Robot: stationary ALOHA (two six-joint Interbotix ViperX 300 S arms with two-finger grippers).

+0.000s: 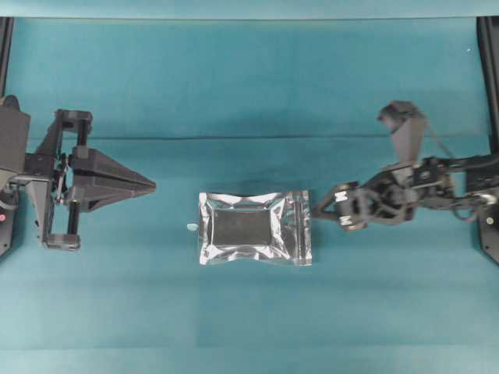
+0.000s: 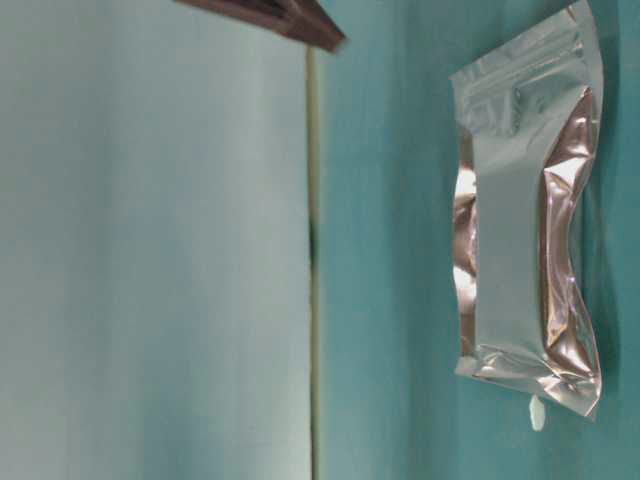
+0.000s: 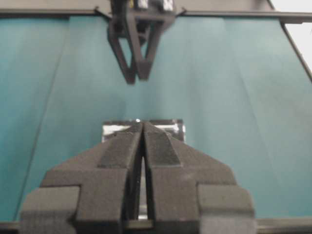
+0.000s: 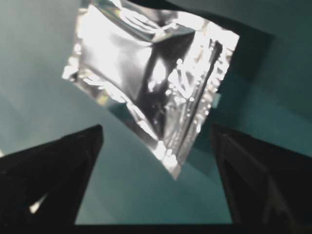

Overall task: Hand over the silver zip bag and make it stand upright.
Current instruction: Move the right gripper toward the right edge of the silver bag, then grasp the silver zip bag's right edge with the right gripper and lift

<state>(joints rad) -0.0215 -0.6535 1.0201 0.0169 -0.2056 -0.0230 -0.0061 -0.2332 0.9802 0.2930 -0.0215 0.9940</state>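
Note:
My right gripper grips the silver zip bag (image 1: 253, 228) by its zip end (image 1: 299, 227) next, to hand over the bag and stand the bag upright.
The silver zip bag (image 1: 253, 228) lies flat on the teal cloth in the middle, with its zip strip at the end toward my right gripper. The bag also shows in the table-level view (image 2: 520, 220) and in the right wrist view (image 4: 146, 73). My right gripper (image 1: 321, 206) is just off that zip end. Its fingers stand wide open (image 4: 157, 129) with a bag corner ahead of the gap and nothing gripped. My left gripper (image 1: 152, 187) is well left of the bag, with its jaws shut and empty (image 3: 142, 124). The bag's edge (image 3: 168, 127) peeks out behind them.
A small pale tab (image 1: 191, 226) lies against the bag's left edge and also shows in the table-level view (image 2: 537, 412). Dark frame posts (image 1: 489, 70) stand at the table's side edges. Teal cloth (image 1: 249, 93) covers the table.

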